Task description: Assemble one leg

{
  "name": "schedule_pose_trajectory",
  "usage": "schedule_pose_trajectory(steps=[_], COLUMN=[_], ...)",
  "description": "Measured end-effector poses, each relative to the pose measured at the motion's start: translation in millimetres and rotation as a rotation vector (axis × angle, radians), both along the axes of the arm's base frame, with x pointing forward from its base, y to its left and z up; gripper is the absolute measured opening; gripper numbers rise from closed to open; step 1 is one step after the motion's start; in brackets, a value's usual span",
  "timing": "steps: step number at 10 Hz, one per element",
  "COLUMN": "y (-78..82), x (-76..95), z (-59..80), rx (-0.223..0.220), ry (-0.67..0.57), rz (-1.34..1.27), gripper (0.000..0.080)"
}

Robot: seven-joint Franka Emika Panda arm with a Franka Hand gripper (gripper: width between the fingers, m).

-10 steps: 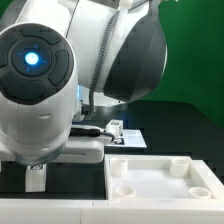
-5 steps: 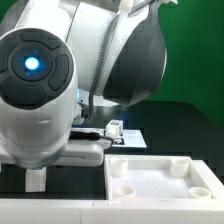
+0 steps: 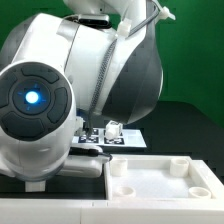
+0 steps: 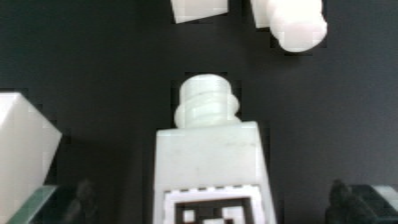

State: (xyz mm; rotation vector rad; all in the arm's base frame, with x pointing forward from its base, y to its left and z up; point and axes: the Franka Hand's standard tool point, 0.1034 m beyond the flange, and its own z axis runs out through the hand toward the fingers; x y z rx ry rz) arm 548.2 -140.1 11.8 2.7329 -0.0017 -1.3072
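Observation:
My fingers stand on either side of the white leg's tagged end (image 4: 215, 194), so my gripper closes next. Closing now would catch the leg's end.
In the wrist view a white leg (image 4: 212, 150) lies on the black table, its ribbed peg end (image 4: 208, 100) pointing away from me and a black-and-white tag (image 4: 217, 208) on its upper face. My gripper (image 4: 214, 197) is open and straddles this leg. The dark fingers (image 4: 64, 200) stand well off each side of it, not touching. In the exterior view the arm's body (image 3: 60, 110) hides the gripper and this leg. Another tagged leg (image 3: 112, 128) stands further back.
The large white panel (image 3: 160, 180) with raised rims and corner sockets lies at the exterior view's right; another white part (image 4: 22, 150) shows beside my gripper. Two more white parts (image 4: 294, 25) (image 4: 199, 8) lie beyond the leg. The marker board (image 3: 98, 141) lies behind the panel.
The arm has lowered at the exterior view's left. The panel and the far leg have not moved.

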Motion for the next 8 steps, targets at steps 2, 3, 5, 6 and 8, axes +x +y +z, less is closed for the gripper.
schedule_pose_trajectory(steps=[2, 3, 5, 6, 8], y=[-0.3, -0.4, -0.4, 3.1, 31.6], x=[0.3, 0.5, 0.7, 1.9, 21.4], z=[-0.4, -0.5, -0.4, 4.4, 45.8], rx=[0.0, 0.0, -0.001, -0.001, 0.001], ry=[-0.002, -0.003, -0.004, 0.001, -0.057], rz=[0.0, 0.001, 0.001, -0.001, -0.025], gripper=[0.0443, 0.0443, 0.0281, 0.0281, 0.0281])
